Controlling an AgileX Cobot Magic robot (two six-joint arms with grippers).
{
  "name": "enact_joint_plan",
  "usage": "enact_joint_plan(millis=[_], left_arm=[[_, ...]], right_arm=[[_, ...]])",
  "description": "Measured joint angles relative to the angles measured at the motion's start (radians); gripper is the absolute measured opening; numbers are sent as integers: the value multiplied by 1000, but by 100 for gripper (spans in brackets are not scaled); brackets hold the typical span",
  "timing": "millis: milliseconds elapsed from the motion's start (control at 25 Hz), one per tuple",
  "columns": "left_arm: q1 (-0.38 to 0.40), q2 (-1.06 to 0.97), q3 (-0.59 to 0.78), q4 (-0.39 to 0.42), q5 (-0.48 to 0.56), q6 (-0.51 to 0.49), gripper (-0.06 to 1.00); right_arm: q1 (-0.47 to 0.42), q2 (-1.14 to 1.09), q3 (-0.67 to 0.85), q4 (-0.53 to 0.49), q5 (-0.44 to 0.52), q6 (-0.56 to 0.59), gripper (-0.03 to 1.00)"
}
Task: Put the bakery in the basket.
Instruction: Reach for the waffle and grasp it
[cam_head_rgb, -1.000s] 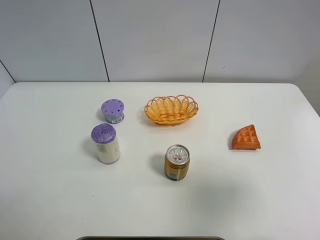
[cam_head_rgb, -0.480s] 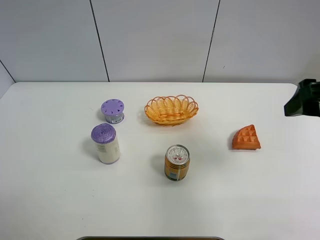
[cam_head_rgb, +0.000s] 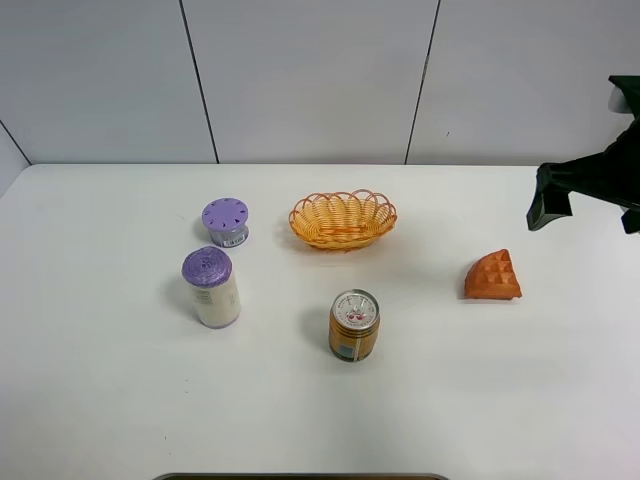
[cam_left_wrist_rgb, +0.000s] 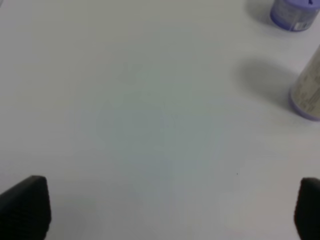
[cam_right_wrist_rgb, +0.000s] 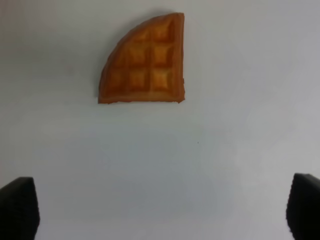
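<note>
The waffle wedge needs to go in the basket. My right gripper will next grab the wedge by its straight cut side (cam_right_wrist_rgb: 181, 60) and opposite corner.
The bakery, an orange-brown waffle wedge (cam_head_rgb: 492, 276), lies flat on the white table at the right. It also shows in the right wrist view (cam_right_wrist_rgb: 144, 62), ahead of my right gripper (cam_right_wrist_rgb: 161, 210), whose jaws stand wide apart and empty. In the high view the right gripper (cam_head_rgb: 547, 205) hangs in the air behind and to the right of the waffle, apart from it. The wicker basket (cam_head_rgb: 343, 200) sits at the back middle, empty. My left gripper (cam_left_wrist_rgb: 167, 207) is open over bare table and is out of the high view.
An orange-labelled can (cam_head_rgb: 354, 325) stands front of centre. A white bottle with a purple lid (cam_head_rgb: 211, 288) and a small purple jar (cam_head_rgb: 226, 221) stand at the left. Both also show in the left wrist view, the bottle (cam_left_wrist_rgb: 306, 92) and the jar (cam_left_wrist_rgb: 294, 12).
My right arm has come into the high view from the right edge and moved left, towards the space above the waffle. Nothing on the table has moved.
</note>
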Motion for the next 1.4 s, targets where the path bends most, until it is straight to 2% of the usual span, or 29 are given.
enact_joint_plan(millis=[200,800,1400], left_arm=[[0,0,0,0,0,0,99],[0,0,0,0,0,0,99],[0,0,0,0,0,0,99]], right_arm=[[-63,100,0,63,-61,-84,99],[-69,388,-1,114,-243,-143,99],[-69,564,-35,173,-317,-189,99]])
